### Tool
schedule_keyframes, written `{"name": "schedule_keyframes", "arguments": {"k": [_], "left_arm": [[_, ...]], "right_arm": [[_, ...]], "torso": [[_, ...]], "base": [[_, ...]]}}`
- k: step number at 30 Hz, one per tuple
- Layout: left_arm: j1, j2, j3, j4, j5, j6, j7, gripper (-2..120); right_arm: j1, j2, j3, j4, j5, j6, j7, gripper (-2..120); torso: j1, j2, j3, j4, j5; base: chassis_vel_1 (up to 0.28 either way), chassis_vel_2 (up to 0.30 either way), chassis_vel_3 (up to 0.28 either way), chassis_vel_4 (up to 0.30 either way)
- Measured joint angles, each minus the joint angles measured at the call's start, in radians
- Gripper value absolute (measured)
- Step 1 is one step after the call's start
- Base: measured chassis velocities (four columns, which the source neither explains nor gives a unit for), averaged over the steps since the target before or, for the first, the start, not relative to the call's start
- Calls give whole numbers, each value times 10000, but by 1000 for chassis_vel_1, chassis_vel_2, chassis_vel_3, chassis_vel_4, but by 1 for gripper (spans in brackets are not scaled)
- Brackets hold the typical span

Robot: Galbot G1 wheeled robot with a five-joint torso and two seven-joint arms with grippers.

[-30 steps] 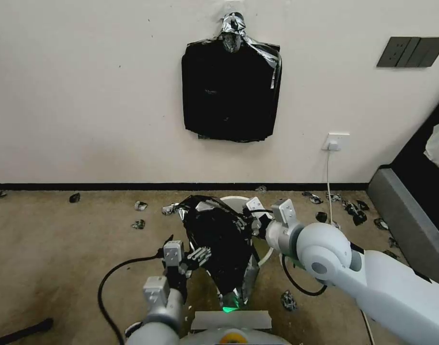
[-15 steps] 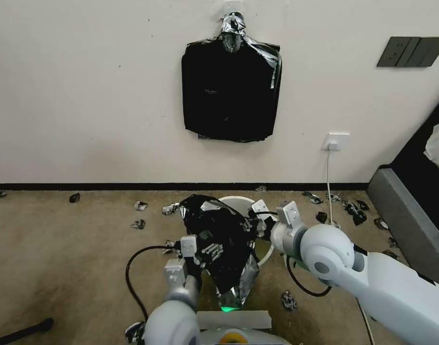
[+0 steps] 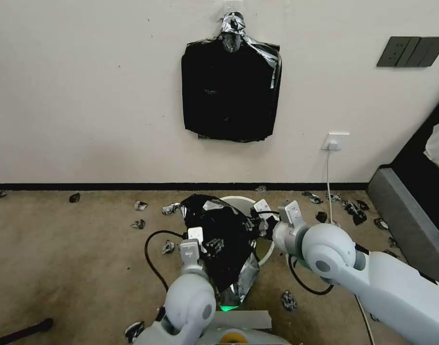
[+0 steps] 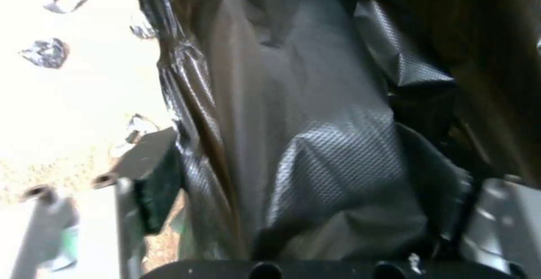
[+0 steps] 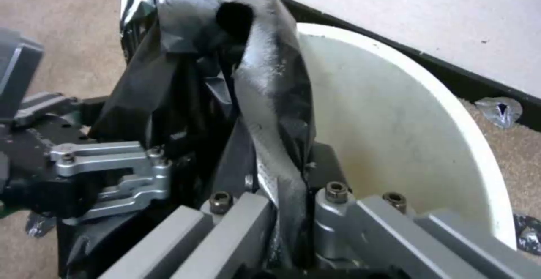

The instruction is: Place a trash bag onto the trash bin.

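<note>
My left gripper needs to pinch the trash bag by that fold next, because the fold stands out where the slack plastic hangs down over the front of the bin.
The trash bag is glossy, crinkled black plastic, draped over the left side of the cream-white trash bin and hanging down its front. My right gripper is at the bag's right edge, over the bin's mouth. In the right wrist view this gripper is shut on a twisted strip of the bag, beside the bin's inner wall. My left gripper presses into the bag's left front. In the left wrist view it is open, its fingers spread wide around a fold of bag.
A flat bundle of black bags hangs on the wall. Small black scraps litter the carpet on both sides of the bin. A wall socket with a cable and grey furniture stand at the right.
My left arm has swung right and forward, bringing its gripper from beside the bag onto the bag's front. The right gripper has drifted slightly right, still holding the bag.
</note>
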Motion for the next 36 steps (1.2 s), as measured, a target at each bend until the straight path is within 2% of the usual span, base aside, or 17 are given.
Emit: {"name": "schedule_keyframes", "arguments": {"k": [2,3,6,7,10,11,14,16,19,21,32,36], "left_arm": [[-195,-34,78,104,-318,59,-146,71],[-195,-34,78,104,-318,59,-146,71],[-404,-110,194,239,-628,101,-390,54],[-404,-110,194,239,-628,101,-390,54],[-458,-178,178,314,-823,119,-601,40],[-458,-178,178,314,-823,119,-601,40],[-480,-175,116,326,-1059,119,-784,26],[-484,-173,105,329,-1088,119,-803,23],[-512,-163,21,327,-1429,117,-997,8],[-520,-163,-19,324,-1567,111,-1070,5],[-468,13,-213,244,-1874,48,-1164,5],[-102,636,-404,-270,-1491,-209,-219,5]], "right_arm": [[-2,-2,6,0,-2,17,-4,0],[-2,-2,6,0,-2,17,-4,0],[-9,-39,59,-8,-9,99,-11,0],[-9,-39,59,-8,-9,99,-11,0],[-81,-79,134,-8,-23,172,-46,0],[-81,-79,134,-8,-23,172,-46,0],[-142,-92,166,-8,-86,216,-86,0],[-147,-92,167,-9,-97,222,-90,0],[-208,-74,174,-9,-187,262,-107,0],[-235,-71,188,-9,-209,272,-108,0],[-461,-98,385,73,-342,465,-119,0],[-395,-117,590,302,-1379,1507,-413,0]], "torso": [[0,0,0,0,0],[0,0,0,0,0],[0,0,-1,1,2],[0,0,-1,1,2],[0,0,-1,2,3],[0,0,-1,2,3],[0,-1,-1,2,1],[0,0,-1,2,1],[0,0,-1,0,-2],[0,0,-2,0,-3],[-1,0,-1,-2,-5],[0,0,1,-1,-1]], "base": [[0,0,0,0],[0,0,0,0],[0,0,0,0],[0,0,0,0],[0,0,0,0],[0,0,0,0],[0,0,0,0],[0,0,0,0],[0,0,0,0],[0,0,0,0],[0,0,0,0],[0,0,0,0]]}}
